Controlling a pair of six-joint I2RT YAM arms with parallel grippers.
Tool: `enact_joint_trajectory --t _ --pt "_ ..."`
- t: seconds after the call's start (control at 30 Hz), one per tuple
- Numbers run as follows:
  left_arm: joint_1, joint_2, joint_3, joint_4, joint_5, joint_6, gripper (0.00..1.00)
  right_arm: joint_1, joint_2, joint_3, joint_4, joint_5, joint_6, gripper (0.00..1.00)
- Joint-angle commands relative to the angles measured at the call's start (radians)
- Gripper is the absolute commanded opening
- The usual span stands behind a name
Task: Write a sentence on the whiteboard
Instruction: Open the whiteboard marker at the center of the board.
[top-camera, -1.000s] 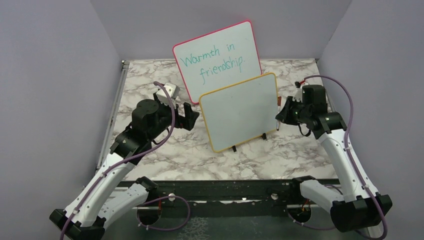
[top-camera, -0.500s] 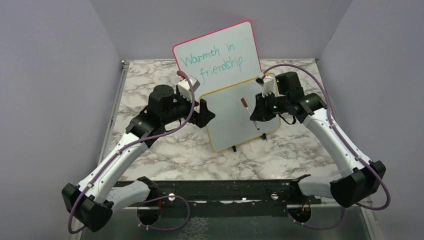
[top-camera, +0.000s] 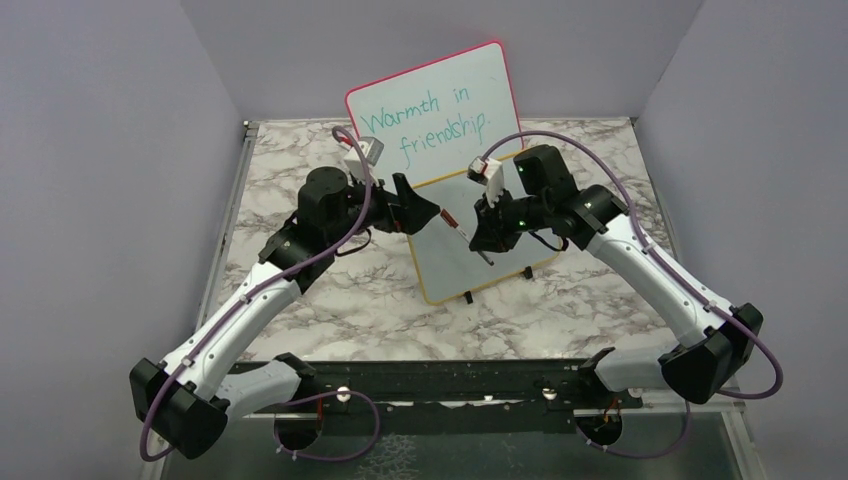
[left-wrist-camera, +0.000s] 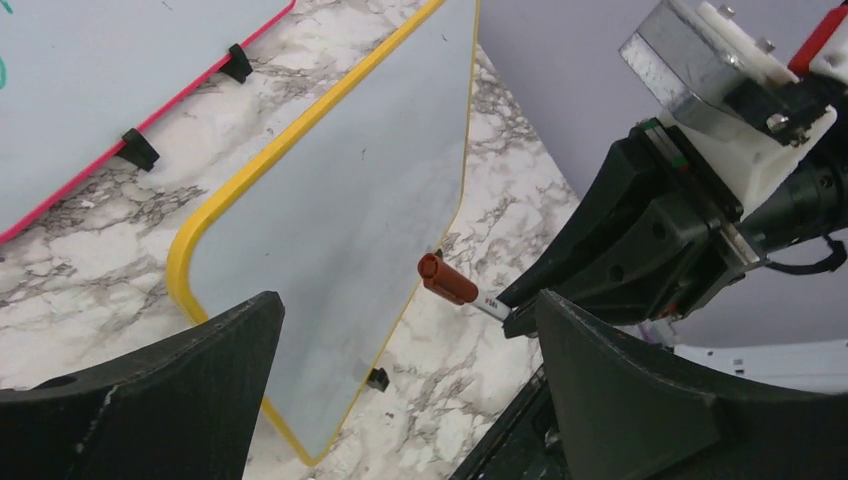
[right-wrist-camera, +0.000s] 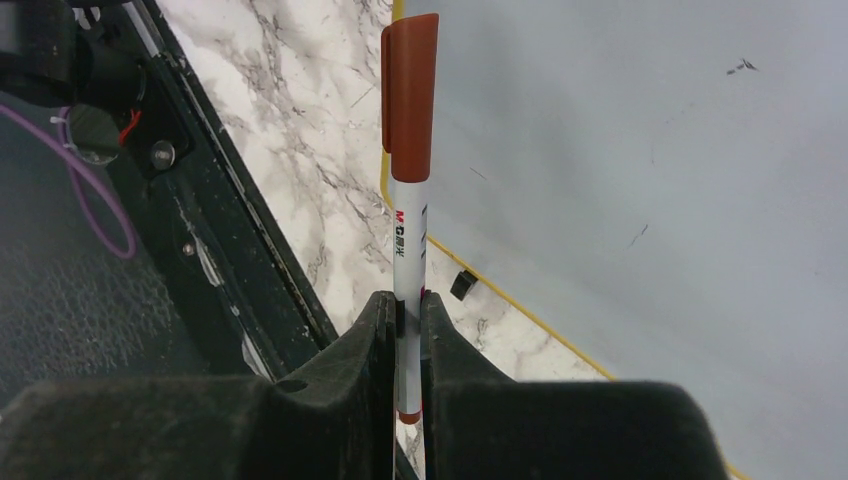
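Observation:
Next, the left gripper reaches for and grabs the marker's reddish-brown cap to uncap the marker, leaving the white body to my right gripper.
The whiteboard with the yellow-orange frame stands tilted on small black feet at mid-table; its face is blank apart from faint specks, and no sentence shows on it. My right gripper is shut on a white marker near its rear end. The marker's reddish-brown cap is on and points toward the left gripper. My left gripper is open in front of the board. In the left wrist view the capped end lies just beyond the gap between its fingers, untouched.
Behind stands a pink-red-framed board with teal writing "Warmth in friendship." The marble tabletop is enclosed by purple walls. A black rail runs along the near edge by the arm bases.
Both arms have swung inward over the front of the yellow-framed board. The right gripper carried the marker left toward the left gripper, which moved right and stayed open.

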Motion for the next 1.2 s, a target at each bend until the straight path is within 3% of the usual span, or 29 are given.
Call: enact_joint_trajectory --t 0.0,0.67,1.03,1.13,1.17 --pt "-0.001 -0.029 -0.055 0.09 -0.042 -0.16 0.92 0.02 -0.018 0.013 0.065 -0.054 -0.039 0.0" --pt "-0.001 0.003 -0.168 0.333 0.094 -0.378 0.42 0.054 -0.03 -0.041 0.193 -0.139 -0.025 0.0" --pt "-0.001 0.028 -0.183 0.379 0.11 -0.402 0.18 0.058 -0.034 -0.057 0.217 -0.122 -0.028 0.01" --pt "0.0 0.023 -0.193 0.395 0.115 -0.412 0.0 0.058 -0.039 -0.067 0.238 -0.121 -0.014 0.01" --pt "-0.001 0.017 -0.197 0.396 0.11 -0.419 0.0 0.058 -0.042 -0.072 0.252 -0.124 -0.002 0.01"
